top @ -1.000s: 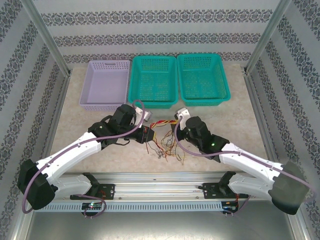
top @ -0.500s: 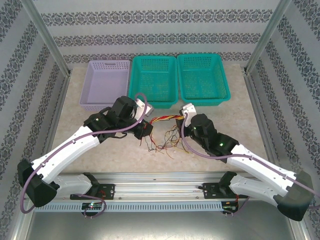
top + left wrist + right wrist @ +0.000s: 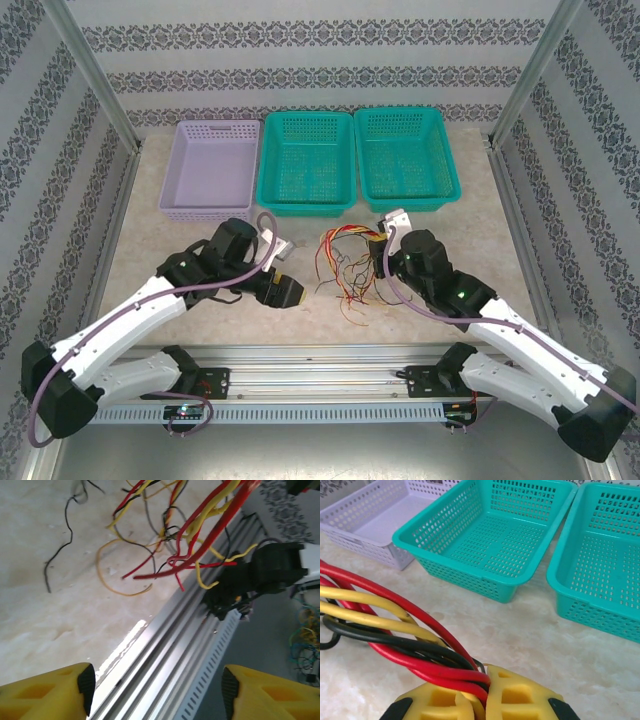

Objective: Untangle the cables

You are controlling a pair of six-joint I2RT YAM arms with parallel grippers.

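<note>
The single red cable (image 3: 350,304) (image 3: 137,576) needs to be untangled from the others, so my left gripper will next grab it by its loose end, apart from the bundle that my right gripper holds.
The cables (image 3: 345,262) are a loose tangle of thin red, yellow and black wires on the table between the two arms. My right gripper (image 3: 384,250) is shut on one end of the bundle. The right wrist view shows red, yellow and black cables (image 3: 395,625) pinched between the yellow fingers of the right gripper (image 3: 486,686). My left gripper (image 3: 284,291) stands open to the left of the tangle, apart from it. In the left wrist view the left gripper (image 3: 155,685) has nothing between its fingers, and the cables (image 3: 200,530) hang further ahead.
Three baskets stand in a row at the back: a lilac one (image 3: 205,211), a teal one (image 3: 308,207) and a second teal one (image 3: 408,204). A metal rail (image 3: 320,362) runs along the table's near edge, under the left gripper's view (image 3: 170,645).
My left gripper has let go of the cables, opened, and pulled back toward the near edge. The right gripper has carried its end of the bundle to the right and back.
</note>
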